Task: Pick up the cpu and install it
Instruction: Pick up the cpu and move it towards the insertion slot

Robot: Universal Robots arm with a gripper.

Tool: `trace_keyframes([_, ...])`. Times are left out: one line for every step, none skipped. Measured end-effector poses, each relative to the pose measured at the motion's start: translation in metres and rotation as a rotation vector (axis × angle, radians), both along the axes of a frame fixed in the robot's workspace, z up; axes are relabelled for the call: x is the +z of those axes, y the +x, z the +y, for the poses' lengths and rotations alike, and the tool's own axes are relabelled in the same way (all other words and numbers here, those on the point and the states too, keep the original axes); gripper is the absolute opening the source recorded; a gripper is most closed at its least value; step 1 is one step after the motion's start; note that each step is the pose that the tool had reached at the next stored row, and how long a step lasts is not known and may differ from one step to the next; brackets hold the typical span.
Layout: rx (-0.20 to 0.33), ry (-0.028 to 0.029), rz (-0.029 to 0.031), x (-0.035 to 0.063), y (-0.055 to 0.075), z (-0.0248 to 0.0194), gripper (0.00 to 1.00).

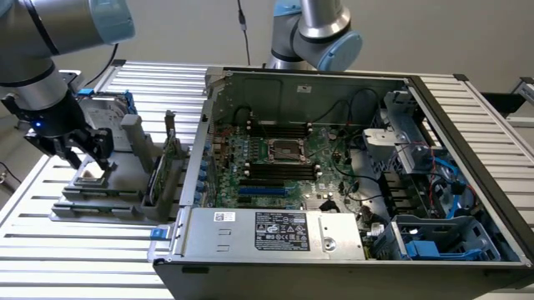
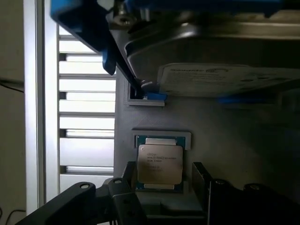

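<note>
Next, my gripper grabs the cpu's open side edges, since the holder's raised edge wraps the end of the cpu (image 2: 159, 164).
The cpu (image 2: 159, 164) is a small square chip with a silvery metal top. It lies flat in a recess of the grey holder (image 2: 220, 136). In the exterior view the cpu (image 1: 90, 179) sits on that holder (image 1: 100, 203), to the left of the computer case. My gripper (image 1: 94, 164) hangs just above it, open. In the wrist view the gripper (image 2: 164, 172) has its dark fingers (image 2: 200, 176) on either side of the chip, with a gap on at least one side. The empty cpu socket (image 1: 288, 152) lies in the middle of the motherboard.
An upright silver hard drive (image 2: 225, 79) in a blue bracket (image 2: 89, 28) stands close behind the cpu on the holder. A green card (image 1: 162, 165) stands upright between the holder and the open case (image 1: 209, 112). The lower part of my robot arm (image 1: 321, 34) rises behind the case.
</note>
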State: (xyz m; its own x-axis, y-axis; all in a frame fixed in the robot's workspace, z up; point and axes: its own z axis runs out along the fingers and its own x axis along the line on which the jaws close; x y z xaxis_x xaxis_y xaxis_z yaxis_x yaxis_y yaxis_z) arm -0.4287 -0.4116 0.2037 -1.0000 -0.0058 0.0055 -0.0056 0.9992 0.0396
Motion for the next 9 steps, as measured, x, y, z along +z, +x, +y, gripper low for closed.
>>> trace_keyframes([0.000,0.0002,0.0001,-0.0017,0.0000,0.0000,0.60])
trace_keyframes([0.000,0.0011,0.0000,-0.0034,-0.0001,0.0001,0.60])
trace_keyframes([0.000,0.0028,0.0001,-0.0044,-0.0001,0.0000,0.60])
trace_keyframes([0.000,0.0054,0.0002,-0.0052,0.0000,-0.0001,0.60])
trace_keyframes([0.001,0.0082,0.0004,-0.0060,0.0000,-0.0001,0.60])
trace_keyframes([0.001,0.0117,0.0009,-0.0066,0.0000,-0.0002,0.60])
trace_keyframes([0.001,0.0157,0.0022,-0.0070,0.0000,-0.0004,0.60])
trace_keyframes([0.001,0.0198,0.0038,-0.0074,0.0000,-0.0005,0.60])
trace_keyframes([0.001,0.0236,0.0061,-0.0078,0.0000,-0.0008,0.60])
